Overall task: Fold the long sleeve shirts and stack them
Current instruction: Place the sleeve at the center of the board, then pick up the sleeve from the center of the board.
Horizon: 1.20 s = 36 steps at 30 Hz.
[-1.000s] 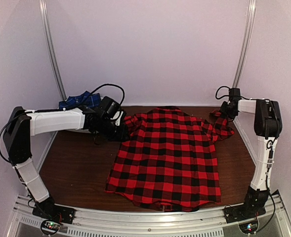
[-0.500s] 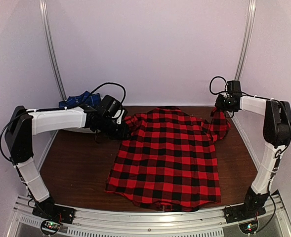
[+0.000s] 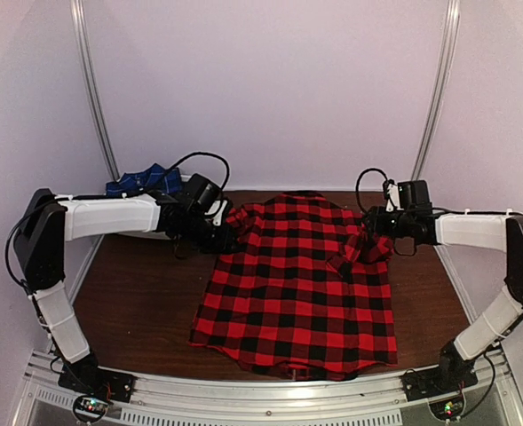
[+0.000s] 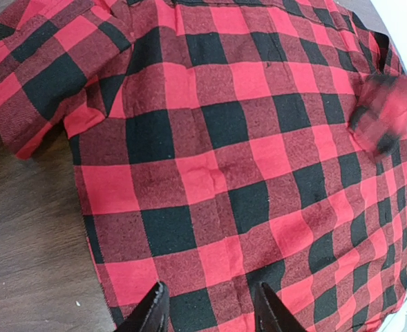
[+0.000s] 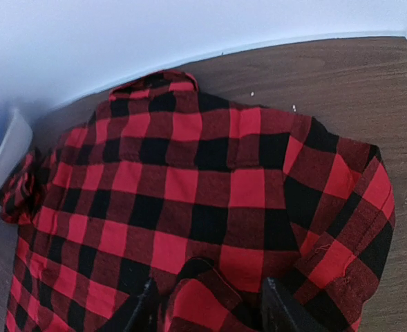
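Note:
My right gripper will next grab the sleeve by its loose cuff end (image 3: 341,263) (image 5: 204,299), so it can pull the folded-in sleeve flat across the shirt's back for folding.
The red-and-black checked long sleeve shirt (image 3: 301,284) (image 4: 217,159) (image 5: 182,173) lies spread flat, back up, collar at the far side. Its right sleeve (image 3: 354,253) is folded in over the shirt's right shoulder. My right gripper (image 3: 370,232) (image 5: 209,311) hangs just above that fold, jaws open, with a hump of sleeve cloth between the fingers. By the left shoulder, where the left sleeve (image 4: 23,83) is bunched, my left gripper (image 3: 224,238) (image 4: 206,311) stands open with nothing held. The navy shirt (image 3: 141,182) lies crumpled at the back left, behind the left arm.
The brown table (image 3: 137,302) shows bare wood left and right of the red shirt. White walls close in the back and sides. A metal rail (image 3: 270,395) runs along the near edge by the arm bases.
My right arm has swung from the back right corner leftward, carrying the right sleeve over the shirt, and its jaws have opened. The left arm has barely moved.

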Available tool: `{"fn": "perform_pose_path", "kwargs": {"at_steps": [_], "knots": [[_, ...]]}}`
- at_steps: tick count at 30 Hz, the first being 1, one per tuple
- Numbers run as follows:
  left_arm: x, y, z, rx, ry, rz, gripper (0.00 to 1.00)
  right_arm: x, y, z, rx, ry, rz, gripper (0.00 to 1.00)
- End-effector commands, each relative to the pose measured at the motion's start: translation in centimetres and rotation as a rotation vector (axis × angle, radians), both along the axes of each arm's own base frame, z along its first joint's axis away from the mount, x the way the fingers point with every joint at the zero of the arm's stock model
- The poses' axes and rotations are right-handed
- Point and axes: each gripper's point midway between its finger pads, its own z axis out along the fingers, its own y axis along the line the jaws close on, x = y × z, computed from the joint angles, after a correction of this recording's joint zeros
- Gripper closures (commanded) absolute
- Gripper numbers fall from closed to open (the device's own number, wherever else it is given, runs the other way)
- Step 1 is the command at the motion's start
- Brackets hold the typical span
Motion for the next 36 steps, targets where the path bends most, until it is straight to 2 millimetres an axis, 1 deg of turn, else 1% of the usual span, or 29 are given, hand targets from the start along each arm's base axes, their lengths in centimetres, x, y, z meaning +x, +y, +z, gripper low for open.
{"fn": "perform_pose_path", "kwargs": {"at_steps": [1, 2, 4, 7, 10, 11, 14, 16, 17, 20, 25, 29, 32, 36], "knots": [[0.9, -1.2, 0.4, -0.053, -0.009, -0.007, 0.57, -1.6, -0.4, -1.6, -0.033, 0.048, -0.008, 0.41], [1.0, -1.3, 0.4, -0.055, -0.009, -0.009, 0.57, -1.8, -0.3, -1.3, -0.054, 0.045, -0.009, 0.35], [1.0, -1.4, 0.3, -0.056, -0.007, -0.011, 0.57, -2.1, 0.1, -0.5, -0.105, 0.039, -0.014, 0.30], [1.0, -1.4, 0.1, -0.054, -0.003, -0.011, 0.57, -2.2, 1.3, 0.3, -0.180, 0.031, -0.013, 0.31], [1.0, -1.4, 0.1, -0.056, -0.002, -0.011, 0.57, -2.6, 3.5, 0.1, -0.268, 0.052, 0.022, 0.32], [1.0, -1.4, 0.1, -0.055, -0.003, -0.009, 0.57, -2.8, 4.6, 0.0, -0.292, 0.057, 0.044, 0.33], [1.0, -1.3, 0.0, -0.053, -0.002, -0.007, 0.57, -4.0, 7.6, -1.7, -0.335, 0.094, 0.120, 0.37], [1.0, -1.3, 0.0, -0.052, -0.003, -0.006, 0.57, -4.7, 9.0, -3.4, -0.354, 0.125, 0.160, 0.40], [1.0, -1.3, -0.1, -0.054, -0.001, -0.006, 0.57, -4.8, 9.3, -4.5, -0.365, 0.150, 0.174, 0.41], [1.0, -1.4, -0.1, -0.056, 0.001, -0.008, 0.57, -4.7, 9.6, -6.6, -0.383, 0.200, 0.180, 0.42], [0.9, -1.4, -0.1, -0.056, 0.001, -0.010, 0.57, -4.1, 10.1, -8.7, -0.399, 0.239, 0.187, 0.40], [0.8, -1.2, -0.3, -0.051, 0.005, -0.007, 0.57, -3.7, 9.9, -9.9, -0.416, 0.261, 0.169, 0.39], [0.8, -1.2, -0.4, -0.051, 0.008, -0.008, 0.57, -3.6, 9.5, -10.6, -0.419, 0.281, 0.147, 0.42], [0.8, -1.2, -0.4, -0.051, 0.006, -0.007, 0.57, -3.7, 8.0, -11.4, -0.442, 0.307, 0.097, 0.46]]}}
